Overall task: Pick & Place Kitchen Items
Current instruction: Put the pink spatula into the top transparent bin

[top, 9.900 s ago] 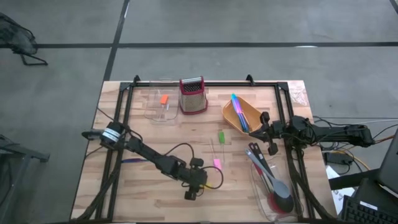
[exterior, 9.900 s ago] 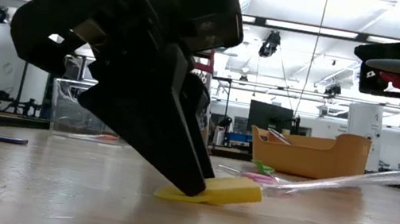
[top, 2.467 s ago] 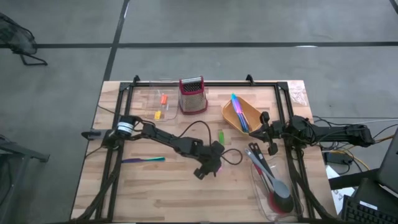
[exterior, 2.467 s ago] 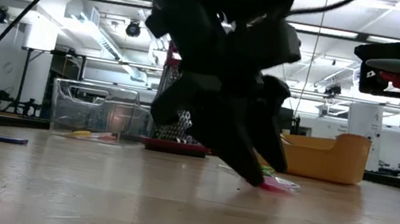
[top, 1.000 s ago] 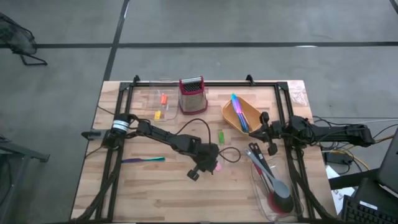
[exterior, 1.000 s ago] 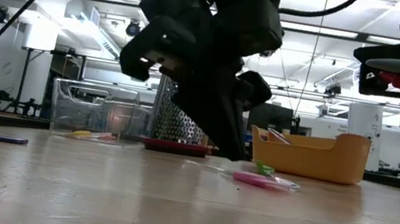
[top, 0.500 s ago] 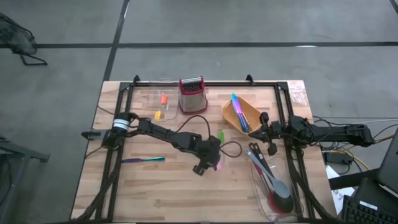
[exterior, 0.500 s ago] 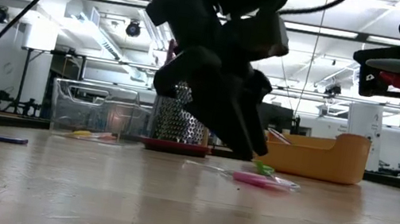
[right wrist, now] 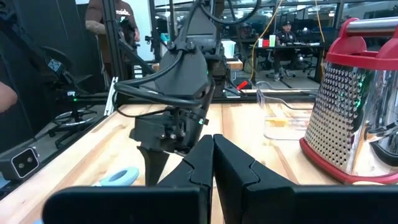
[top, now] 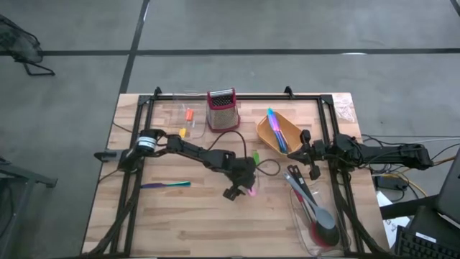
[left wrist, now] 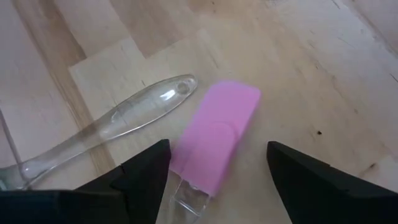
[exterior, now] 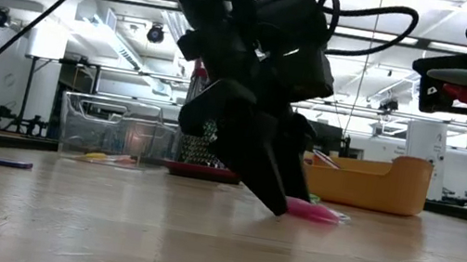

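Note:
I need to grab the pink spatula with my left gripper by its head near its clear handle [left wrist: 202, 168]. Then I can put it in the clear bin beside the grater.
A pink spatula [left wrist: 219, 127] with a clear handle [left wrist: 185, 200] lies flat on the wood table, also in the high view [top: 252, 191] and low view [exterior: 313, 211]. My left gripper [left wrist: 217, 152] is open and low over it, pointing down, one finger on each side of the pink head near where it joins the handle; it also shows in the high view [top: 241, 188]. A second clear handle [left wrist: 118, 121] lies beside it, belonging to a green piece [top: 255, 158]. My right gripper [right wrist: 212, 158] is shut and empty at the table's right [top: 307, 152].
A clear bin [top: 183, 121] at the back left holds orange and yellow pieces. The red-topped grater [top: 223, 109] stands beside it. An orange tray [top: 282, 137] holds blue and purple utensils. A clear bin [top: 316, 216] at front right holds black and grey spoons. A blue-purple utensil [top: 165, 185] lies front left.
My left gripper has moved a little toward the table's right and far edges and come down from above the table until its open fingers stand around the pink spatula. The spatula has stayed where it was.

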Tool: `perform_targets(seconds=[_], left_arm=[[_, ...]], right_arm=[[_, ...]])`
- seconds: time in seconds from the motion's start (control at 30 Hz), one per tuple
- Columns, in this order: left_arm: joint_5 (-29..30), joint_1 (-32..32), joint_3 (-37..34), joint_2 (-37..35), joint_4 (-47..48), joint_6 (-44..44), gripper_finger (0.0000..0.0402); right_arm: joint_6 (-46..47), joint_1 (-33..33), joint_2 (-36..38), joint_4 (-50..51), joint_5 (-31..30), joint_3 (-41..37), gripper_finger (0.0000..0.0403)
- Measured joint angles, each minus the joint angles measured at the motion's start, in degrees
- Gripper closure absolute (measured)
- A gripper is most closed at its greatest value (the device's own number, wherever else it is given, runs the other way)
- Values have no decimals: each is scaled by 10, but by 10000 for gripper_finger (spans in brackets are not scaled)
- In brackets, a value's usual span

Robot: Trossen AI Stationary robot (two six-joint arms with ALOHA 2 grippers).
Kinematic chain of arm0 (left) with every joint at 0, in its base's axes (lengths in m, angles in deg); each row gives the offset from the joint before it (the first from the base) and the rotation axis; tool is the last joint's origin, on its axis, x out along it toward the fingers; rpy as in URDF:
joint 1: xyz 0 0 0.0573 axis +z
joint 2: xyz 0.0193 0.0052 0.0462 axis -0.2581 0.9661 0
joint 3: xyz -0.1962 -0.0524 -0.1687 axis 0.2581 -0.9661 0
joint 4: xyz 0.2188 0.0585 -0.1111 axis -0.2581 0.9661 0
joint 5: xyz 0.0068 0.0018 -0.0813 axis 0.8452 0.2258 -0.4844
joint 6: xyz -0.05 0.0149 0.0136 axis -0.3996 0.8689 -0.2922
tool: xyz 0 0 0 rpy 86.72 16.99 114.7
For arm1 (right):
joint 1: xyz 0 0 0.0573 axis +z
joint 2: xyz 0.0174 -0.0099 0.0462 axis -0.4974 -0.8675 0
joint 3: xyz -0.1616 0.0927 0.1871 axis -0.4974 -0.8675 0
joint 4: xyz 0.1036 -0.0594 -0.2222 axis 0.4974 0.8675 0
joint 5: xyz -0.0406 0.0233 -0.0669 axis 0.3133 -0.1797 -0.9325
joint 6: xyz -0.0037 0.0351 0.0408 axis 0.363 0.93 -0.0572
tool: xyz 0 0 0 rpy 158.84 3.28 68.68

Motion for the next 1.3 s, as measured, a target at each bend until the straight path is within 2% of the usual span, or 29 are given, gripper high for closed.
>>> perform_targets(seconds=[0.13, 0.23, 0.37, 0.57, 0.7, 0.87, 1.0, 1.3], left_arm=[[13, 0, 0, 2, 2, 11, 137], [-5, 4, -3, 10, -2, 8, 168], [-5, 4, -4, 21, -4, 8, 237], [-5, 4, -5, 14, -7, 5, 369], [-2, 3, -7, -3, 0, -34, 374], [-3, 3, -13, -46, 66, -85, 355], [1, 2, -19, -94, 115, -116, 367], [135, 3, -122, -248, 150, -225, 360]], right_arm=[[0, 0, 0, 0, 0, 0, 394], [0, 0, 0, 0, 0, 0, 394], [0, 0, 0, 0, 0, 0, 394], [0, 0, 0, 0, 0, 0, 394], [0, 0, -1, 0, 0, 0, 394], [0, 0, 0, 0, 0, 0, 394], [0, 0, -1, 0, 0, 0, 394], [0, 0, 0, 0, 0, 0, 394]])
